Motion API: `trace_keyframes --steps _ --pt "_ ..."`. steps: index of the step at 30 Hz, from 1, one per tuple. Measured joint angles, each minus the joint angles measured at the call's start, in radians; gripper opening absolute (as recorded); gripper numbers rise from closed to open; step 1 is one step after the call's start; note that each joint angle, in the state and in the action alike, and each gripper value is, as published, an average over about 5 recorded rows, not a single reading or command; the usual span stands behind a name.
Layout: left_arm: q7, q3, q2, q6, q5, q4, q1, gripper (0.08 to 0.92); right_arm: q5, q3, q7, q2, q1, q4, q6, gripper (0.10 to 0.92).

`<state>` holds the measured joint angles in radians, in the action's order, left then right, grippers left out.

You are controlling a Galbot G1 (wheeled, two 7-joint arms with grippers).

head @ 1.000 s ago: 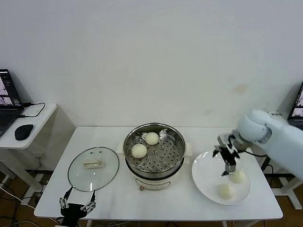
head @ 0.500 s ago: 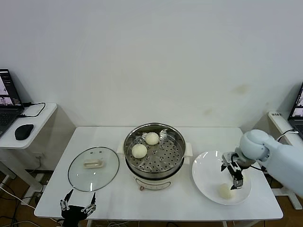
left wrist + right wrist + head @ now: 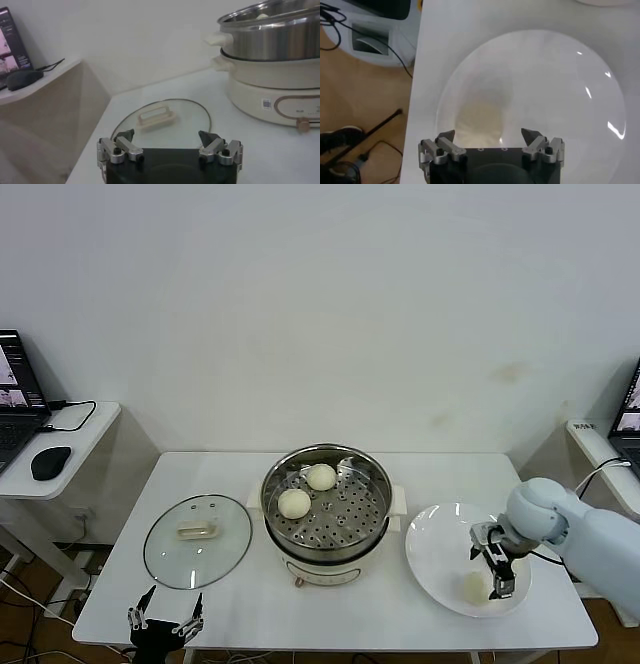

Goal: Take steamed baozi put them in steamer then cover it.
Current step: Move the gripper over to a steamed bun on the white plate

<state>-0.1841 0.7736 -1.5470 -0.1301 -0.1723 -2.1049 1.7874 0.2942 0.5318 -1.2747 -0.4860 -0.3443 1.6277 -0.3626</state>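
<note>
I should fill the steamer, so next I need to grab the baozi on the white plate (image 3: 438, 552) by the baozi's round sides with my right gripper.
The steamer (image 3: 372, 526) stands mid-table with two baozi on its tray, one at the back (image 3: 321, 476) and one to its left (image 3: 294, 503). The white plate (image 3: 438, 552) to the right holds a baozi (image 3: 473, 587); a second one is hidden behind my right gripper (image 3: 497, 581). That gripper is open, low over the plate. In the right wrist view a blurred baozi (image 3: 480, 116) lies just ahead of the open gripper (image 3: 488, 134). The glass cover (image 3: 197, 539) lies flat to the left of the steamer. My left gripper (image 3: 165, 624) is open, parked at the table's front edge.
A side table at the left holds a laptop (image 3: 12, 399) and a mouse (image 3: 49, 462). Another laptop (image 3: 630, 412) shows at the right edge. The left wrist view shows the cover (image 3: 159, 118) and the steamer's side (image 3: 270, 60). Cables lie on the floor past the table's left edge.
My right gripper has moved from the plate's back edge toward the front and down over the plate, and now hides the baozi that showed there. The left arm has barely moved.
</note>
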Motion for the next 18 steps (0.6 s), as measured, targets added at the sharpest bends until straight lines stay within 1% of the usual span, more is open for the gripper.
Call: trace_keyframes --steps 18 --pt "0.002 -0.005 -0.003 0.0 -0.006 0.008 0.001 0.823 0.014 -0.036 0.033 -0.024 -0.064 -0.038 -0.018 0.822"
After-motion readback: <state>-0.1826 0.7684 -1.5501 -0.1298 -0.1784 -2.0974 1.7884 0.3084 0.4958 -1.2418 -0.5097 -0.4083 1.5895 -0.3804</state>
